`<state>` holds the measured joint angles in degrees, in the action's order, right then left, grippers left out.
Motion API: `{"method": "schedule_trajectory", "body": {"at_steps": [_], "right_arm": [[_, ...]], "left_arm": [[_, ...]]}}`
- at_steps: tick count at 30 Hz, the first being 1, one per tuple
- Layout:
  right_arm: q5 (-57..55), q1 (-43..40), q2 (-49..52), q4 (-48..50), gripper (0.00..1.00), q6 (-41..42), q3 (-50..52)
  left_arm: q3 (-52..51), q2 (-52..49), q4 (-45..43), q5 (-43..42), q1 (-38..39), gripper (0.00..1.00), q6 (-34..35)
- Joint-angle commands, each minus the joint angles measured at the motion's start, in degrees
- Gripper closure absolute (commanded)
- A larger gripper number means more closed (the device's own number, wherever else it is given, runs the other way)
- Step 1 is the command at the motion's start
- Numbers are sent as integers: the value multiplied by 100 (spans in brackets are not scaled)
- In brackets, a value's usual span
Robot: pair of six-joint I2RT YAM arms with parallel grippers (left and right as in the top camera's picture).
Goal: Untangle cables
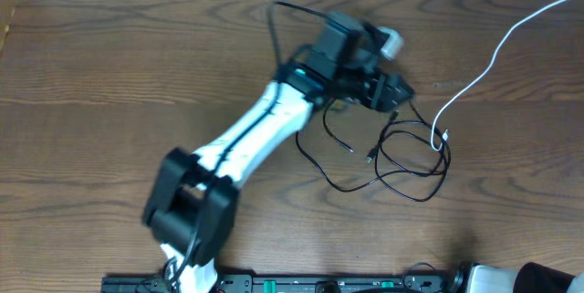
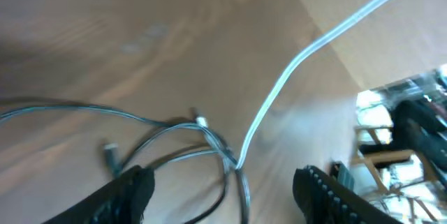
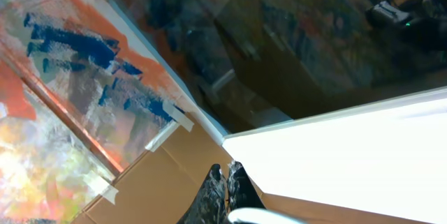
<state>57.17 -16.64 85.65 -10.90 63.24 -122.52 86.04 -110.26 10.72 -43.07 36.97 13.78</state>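
The white cable should next be grabbed by my left gripper at its part beside the black loops, so that the white cable's end stays free to untangle.
The long black cable (image 1: 401,170) lies in loose loops on the wooden table at centre right. The white cable (image 1: 474,78) runs from a plug by the loops (image 1: 440,138) up and out past the top right corner. It crosses the black loops there. My left gripper (image 1: 394,92) is open just above the loops. In the left wrist view its jaws (image 2: 223,196) straddle the crossing of the black cable (image 2: 174,130) and the white cable (image 2: 279,88) without touching them. My right gripper (image 3: 228,176) is shut, pointing up at a wall, with a white cord (image 3: 269,216) beside its fingers.
The left arm (image 1: 246,138) stretches diagonally from the front edge to the table's centre. Its own thick black wire (image 1: 283,19) arcs behind the wrist. The right arm's base (image 1: 520,279) shows at the bottom right. A cardboard wall (image 3: 160,182) is behind the right gripper.
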Motion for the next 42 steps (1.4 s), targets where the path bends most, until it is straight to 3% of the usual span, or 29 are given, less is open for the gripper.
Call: {"method": "schedule_trajectory", "body": {"at_steps": [1, 7, 18, 26, 28, 31, 37, 42], "right_arm": [[24, 13, -13, -76, 99, -330, -52], [28, 15, -13, -669, 99, -765, -52], [20, 20, 0, -2240, 99, -1672, -46], [15, 17, 39, -3495, 99, -2490, -46], [15, 17, 48, -3657, 99, -2660, -46], [-26, 20, 61, -3908, 99, -2879, -46], [-675, 13, 83, -4922, 99, -3519, -46], [-756, 13, 205, -5313, 99, -3943, -44]], "left_arm": [[44, -345, -348, -457, 192, 30, 284], [44, -911, -1473, -881, 603, 31, 713], [42, -1410, -1255, -227, 918, 32, 710], [42, -1803, -1209, -225, 1091, 50, 713], [44, -1803, -1217, -227, 1097, 60, 713], [44, -1803, -1196, -129, 1082, 92, 717], [72, -1392, -284, 240, 750, 93, 684], [116, -245, 1049, 1115, 304, 92, 184]]}}
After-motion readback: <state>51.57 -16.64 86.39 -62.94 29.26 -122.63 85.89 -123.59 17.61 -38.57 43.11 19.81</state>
